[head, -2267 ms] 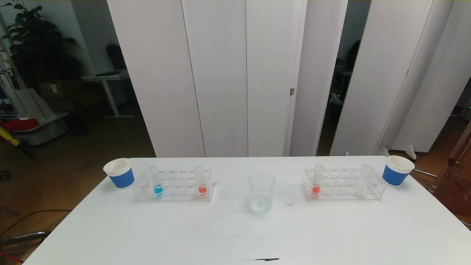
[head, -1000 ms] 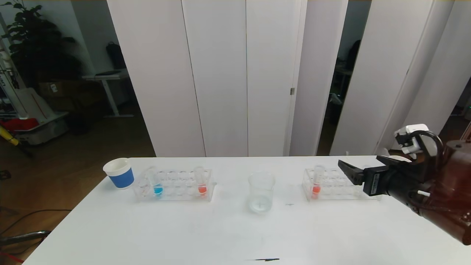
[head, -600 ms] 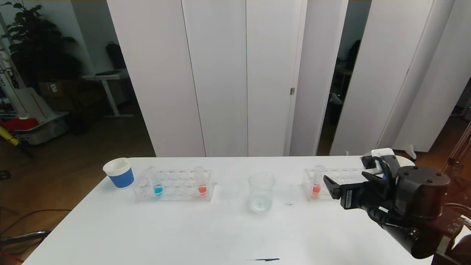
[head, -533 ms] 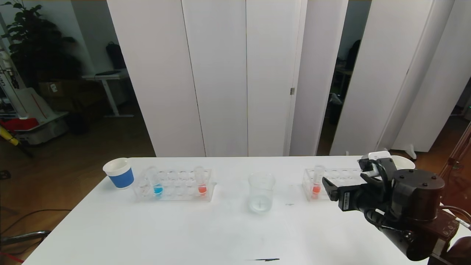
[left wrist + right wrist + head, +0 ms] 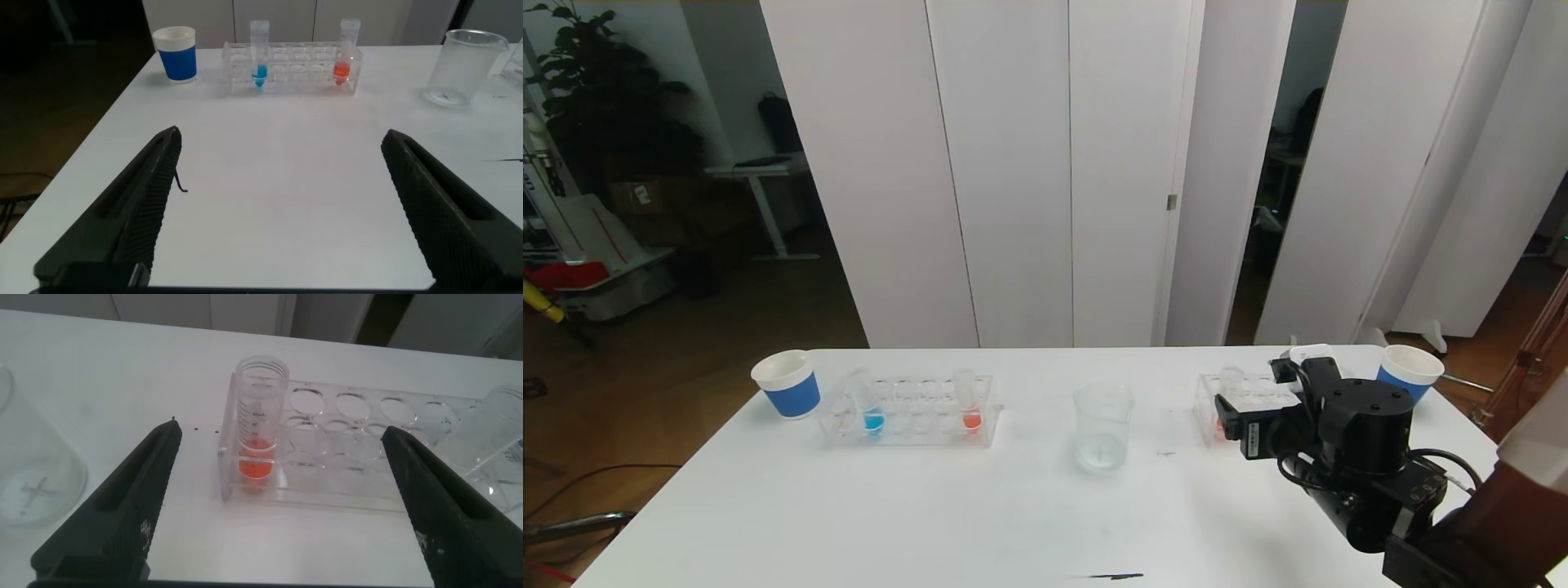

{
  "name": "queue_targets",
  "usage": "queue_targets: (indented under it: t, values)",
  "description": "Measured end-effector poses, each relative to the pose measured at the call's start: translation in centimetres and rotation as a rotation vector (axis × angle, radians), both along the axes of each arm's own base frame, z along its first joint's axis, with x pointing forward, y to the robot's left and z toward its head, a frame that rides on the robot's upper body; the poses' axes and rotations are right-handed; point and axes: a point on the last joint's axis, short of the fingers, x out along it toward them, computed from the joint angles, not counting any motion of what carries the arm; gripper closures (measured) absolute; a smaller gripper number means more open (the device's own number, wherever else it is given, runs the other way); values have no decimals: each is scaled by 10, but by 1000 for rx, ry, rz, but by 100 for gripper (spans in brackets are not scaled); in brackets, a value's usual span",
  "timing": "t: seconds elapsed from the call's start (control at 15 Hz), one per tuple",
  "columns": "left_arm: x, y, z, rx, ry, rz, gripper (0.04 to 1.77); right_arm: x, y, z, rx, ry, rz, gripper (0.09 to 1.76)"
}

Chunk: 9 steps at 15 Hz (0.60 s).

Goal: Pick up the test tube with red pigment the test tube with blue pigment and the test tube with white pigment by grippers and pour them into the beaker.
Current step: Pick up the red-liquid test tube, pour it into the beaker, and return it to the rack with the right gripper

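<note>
Next, to pour from the test tube with red pigment, my right gripper grabs its upper end [image 5: 262, 378], since the rack [image 5: 327, 449] encloses the tube's lower half around the red pigment.
The beaker [image 5: 1103, 426] stands mid-table. Left of it, a clear rack [image 5: 907, 412] holds the test tube with blue pigment [image 5: 872, 406] and a test tube with red pigment [image 5: 969, 404]. The right rack [image 5: 1258, 390] holds another red-pigment tube [image 5: 260, 416]. My right gripper [image 5: 1232, 425] hovers open just in front of that tube, its fingers apart on either side of it and holding nothing. A clear tube [image 5: 500, 429] leans at the rack's far end; its contents do not show. My left gripper [image 5: 282, 135] stands open over bare table, well short of the left rack [image 5: 294, 69].
A blue paper cup [image 5: 787, 384] sits left of the left rack and another [image 5: 1407, 371] right of the right rack. A small dark mark [image 5: 1115, 576] lies near the table's front edge. White folding screens stand behind the table.
My right arm has come in from the right and moved left and lower along the right rack, stopping in front of the red-pigment tube. Tubes, racks and beaker have not moved.
</note>
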Motion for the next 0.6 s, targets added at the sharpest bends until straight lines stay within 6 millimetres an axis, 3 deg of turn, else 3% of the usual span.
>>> queue_targets:
  t: [0.27,0.6]
  values:
    - [0,0,0,0,0,0,6,29,12,-11,8,-25,-4,10]
    - [0,0,0,0,0,0,6,47,20,-27,5,-21,-3,10]
